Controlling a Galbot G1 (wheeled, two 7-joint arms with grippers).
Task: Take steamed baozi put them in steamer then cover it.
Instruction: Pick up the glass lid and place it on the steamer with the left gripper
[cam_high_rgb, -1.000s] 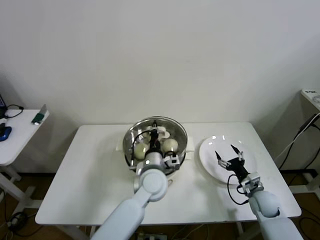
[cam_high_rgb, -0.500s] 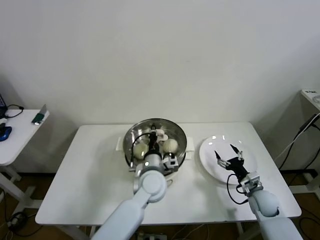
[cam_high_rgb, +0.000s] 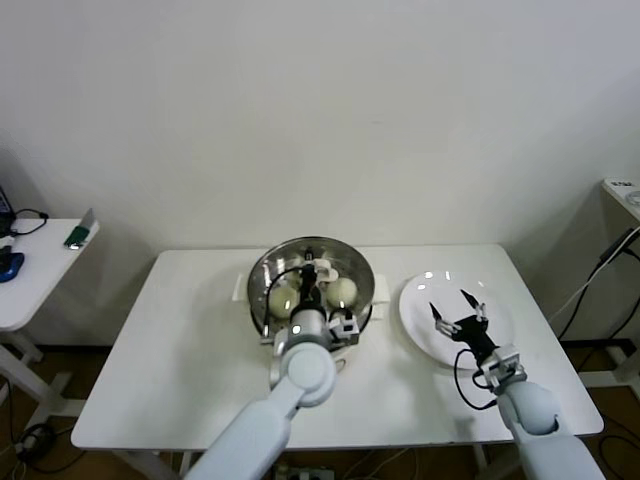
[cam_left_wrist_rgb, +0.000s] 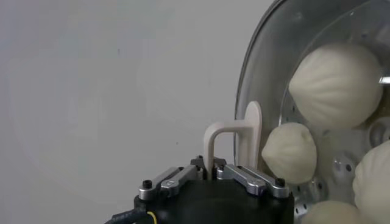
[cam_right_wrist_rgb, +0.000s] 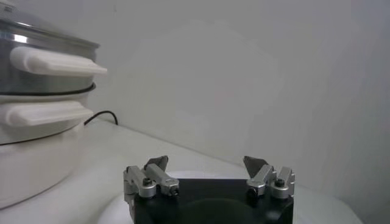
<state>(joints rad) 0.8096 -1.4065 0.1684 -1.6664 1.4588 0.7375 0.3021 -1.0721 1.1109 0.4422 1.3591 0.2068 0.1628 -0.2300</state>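
The clear glass cover that my left gripper holds by the handle sits on the steamer rim, so it is time for my left gripper to open now.
The steamer (cam_high_rgb: 258, 303) stands at the table's middle, with its steel wall (cam_right_wrist_rgb: 36, 84) also in the right wrist view. The clear glass cover (cam_high_rgb: 352, 262) lies over it. My left gripper (cam_high_rgb: 316, 271) is shut on the cover's cream-white bar handle (cam_left_wrist_rgb: 234, 139), its jaws pinching the long grip of the bar (cam_left_wrist_rgb: 210, 163). Several steamed baozi (cam_left_wrist_rgb: 334, 85) show through the glass inside the basket; two stand out in the head view (cam_high_rgb: 282, 298). My right gripper (cam_high_rgb: 456, 306) hovers open and empty over the white plate (cam_high_rgb: 420, 320).
The white plate lies to the right of the steamer, near the table's right edge. A black cable (cam_right_wrist_rgb: 100, 115) runs from the pot base across the table. A side table (cam_high_rgb: 30, 270) with small items stands off to the left.
The left gripper and the cover have shifted slightly over the steamer. The right arm has not moved.
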